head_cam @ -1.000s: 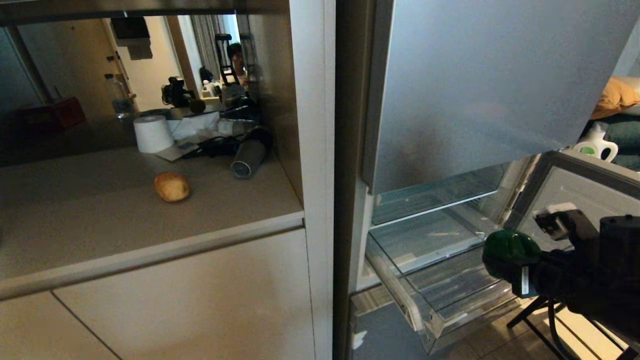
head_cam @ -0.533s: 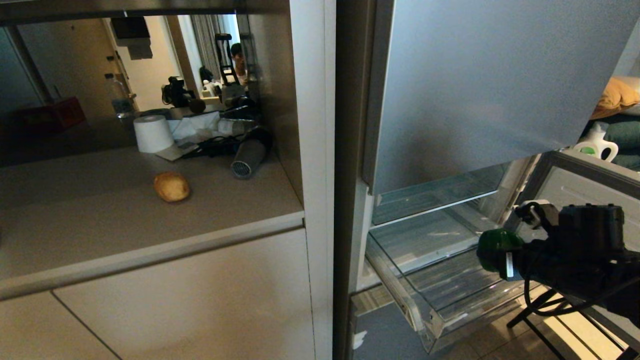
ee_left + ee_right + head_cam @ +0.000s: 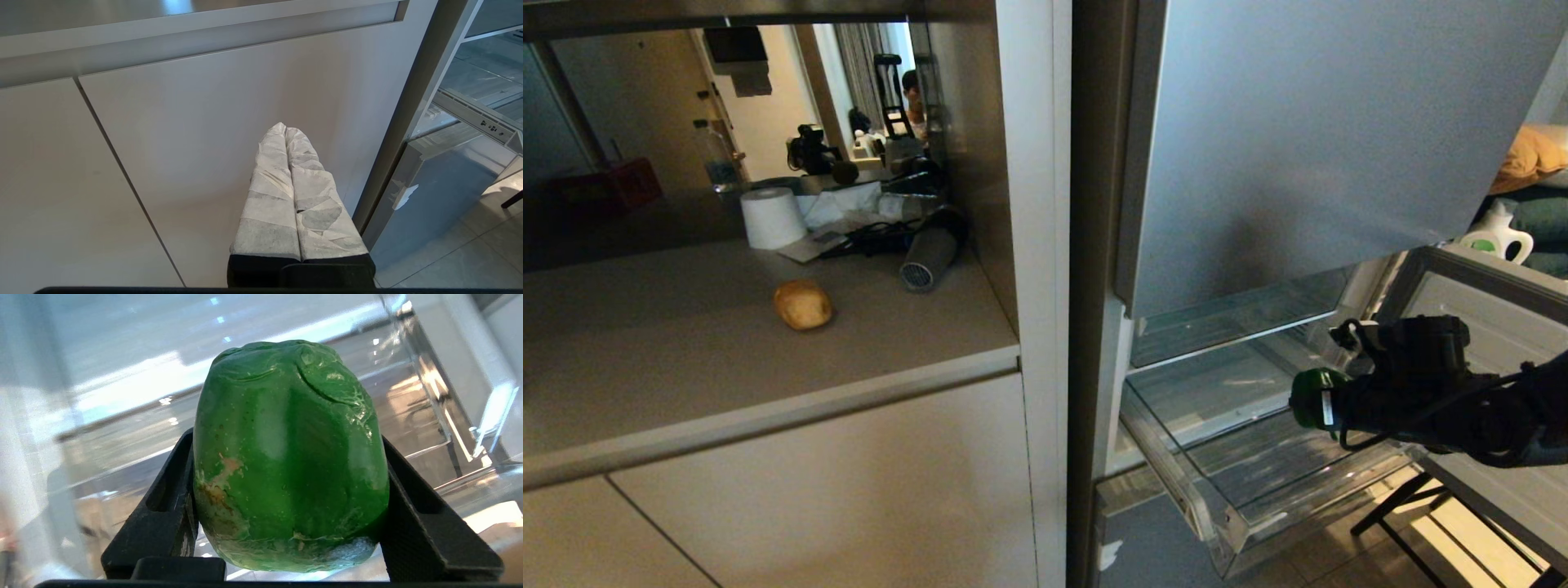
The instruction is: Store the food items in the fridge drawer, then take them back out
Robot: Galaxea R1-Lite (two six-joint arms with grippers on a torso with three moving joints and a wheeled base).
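Note:
I should lower the green bell pepper point(image 3: 1308, 398) point(image 3: 288, 457) farther in with my right gripper before I let go of it. The pepper is hanging above the bottom of the drawer.
My right gripper point(image 3: 1327, 407) is shut on the glossy green bell pepper point(image 3: 288, 457), holding it level over the right side of the clear plastic fridge drawer point(image 3: 1225, 523), which is pulled out of the silver-grey fridge. The pepper point(image 3: 1308, 398) shows as a small green lump at the tip of the black arm. The tan potato point(image 3: 802, 305) lies on the beige counter at the left. My left gripper point(image 3: 285, 134), wrapped in white, is shut with nothing in it and hangs parked in front of the beige cabinet door point(image 3: 204, 143).
The open fridge door point(image 3: 1486, 327) stands just behind my right arm. A glass shelf point(image 3: 1225, 318) sits above the drawer. At the back of the counter point(image 3: 686, 367) are a paper roll point(image 3: 772, 217), a hair dryer point(image 3: 929, 255) and cables. A detergent bottle point(image 3: 1496, 233) stands far right.
My right arm has swung up and to the left, carrying the pepper from beside the drawer's right edge to over its right side. The potato and the left arm have stayed put.

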